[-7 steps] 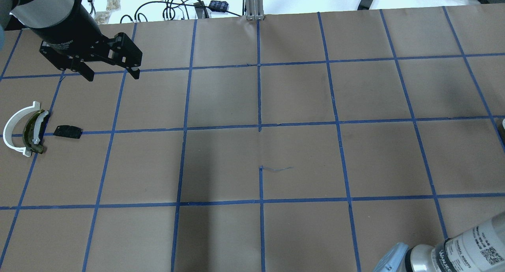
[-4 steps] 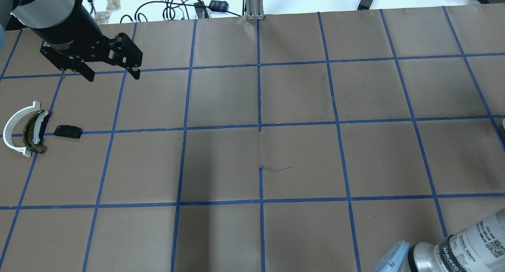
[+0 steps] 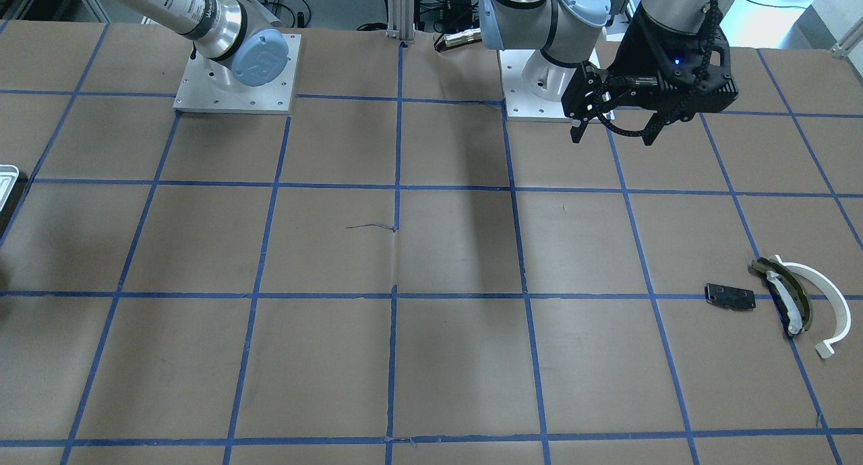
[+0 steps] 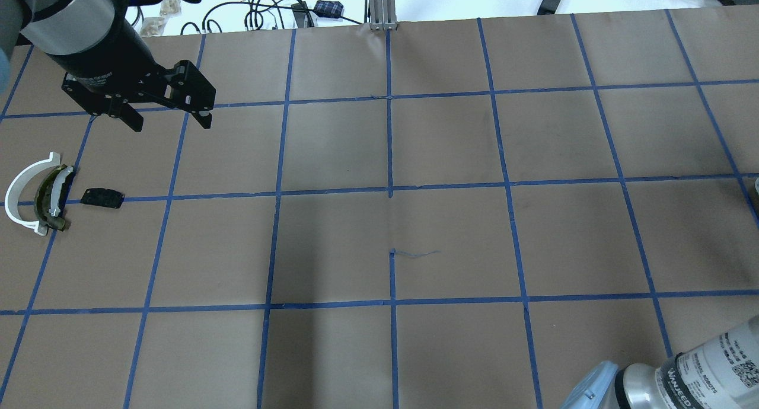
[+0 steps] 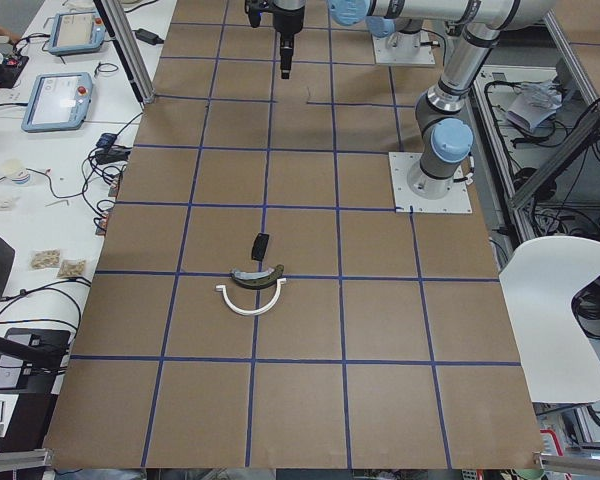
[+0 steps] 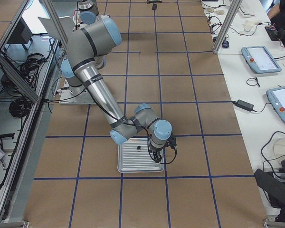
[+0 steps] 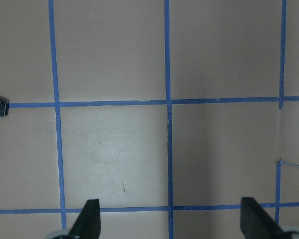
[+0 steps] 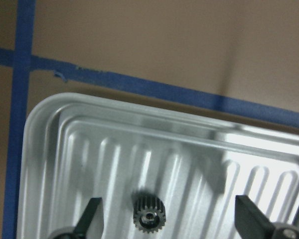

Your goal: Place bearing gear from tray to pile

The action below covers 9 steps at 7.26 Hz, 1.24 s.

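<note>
The bearing gear goes on the pile; my right gripper should grab its toothed rim (image 8: 149, 214) next.
The bearing gear (image 8: 149, 214), small, dark and toothed, lies in the silver ridged tray (image 8: 79, 134), which also shows in the exterior right view (image 6: 133, 166) and at the front-facing view's left edge (image 3: 5, 182). My right gripper (image 8: 169, 221) is open just above the tray, its fingers on either side of the gear without touching it. The pile lies on the left side: a white arc (image 4: 18, 189), an olive-and-white curved piece (image 4: 50, 198) and a black plate (image 4: 102, 197). My left gripper (image 4: 171, 123) is open and empty, hovering above the table beyond the pile.
Brown paper with blue tape grid lines covers the table. An aluminium post (image 4: 382, 6) and cables stand at the far edge. The right arm's elbow (image 4: 682, 379) fills the near right corner. Teach pendants (image 6: 261, 59) lie on a side bench.
My left gripper has shifted slightly toward the near side, still open. The right arm's elbow has moved a little at the bottom right. The pile has not moved.
</note>
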Each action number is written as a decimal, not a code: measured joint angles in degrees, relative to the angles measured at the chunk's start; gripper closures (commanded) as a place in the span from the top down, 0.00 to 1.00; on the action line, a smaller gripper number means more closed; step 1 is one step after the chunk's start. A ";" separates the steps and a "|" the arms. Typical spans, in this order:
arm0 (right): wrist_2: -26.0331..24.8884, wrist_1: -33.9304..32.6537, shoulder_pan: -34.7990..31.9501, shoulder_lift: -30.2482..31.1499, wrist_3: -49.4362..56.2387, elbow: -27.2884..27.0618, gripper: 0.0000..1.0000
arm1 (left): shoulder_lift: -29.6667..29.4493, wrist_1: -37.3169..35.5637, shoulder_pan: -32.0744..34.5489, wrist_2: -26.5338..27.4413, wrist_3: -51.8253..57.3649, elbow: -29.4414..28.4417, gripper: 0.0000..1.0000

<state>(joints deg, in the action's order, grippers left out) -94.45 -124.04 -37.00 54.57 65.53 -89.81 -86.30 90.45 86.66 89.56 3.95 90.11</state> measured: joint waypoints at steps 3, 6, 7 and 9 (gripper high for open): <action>-0.27 0.99 0.32 0.02 0.18 -0.18 0.45 | 0.07 -0.05 0.00 0.00 0.02 0.02 1.00; -1.31 0.98 0.28 -0.17 0.53 -0.18 0.04 | 0.08 -0.79 0.00 -0.06 -0.01 0.10 1.00; -1.51 1.01 0.26 -0.18 0.55 -0.16 0.01 | 0.06 -0.85 0.00 -0.08 -0.05 0.13 1.00; -2.11 1.26 0.26 -0.10 0.53 0.04 0.00 | 0.01 -0.88 0.00 -0.09 -0.08 0.15 1.00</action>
<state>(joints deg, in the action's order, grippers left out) -96.56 -122.78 -36.74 54.47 66.05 -89.77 -86.29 89.56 86.66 89.47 3.87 90.26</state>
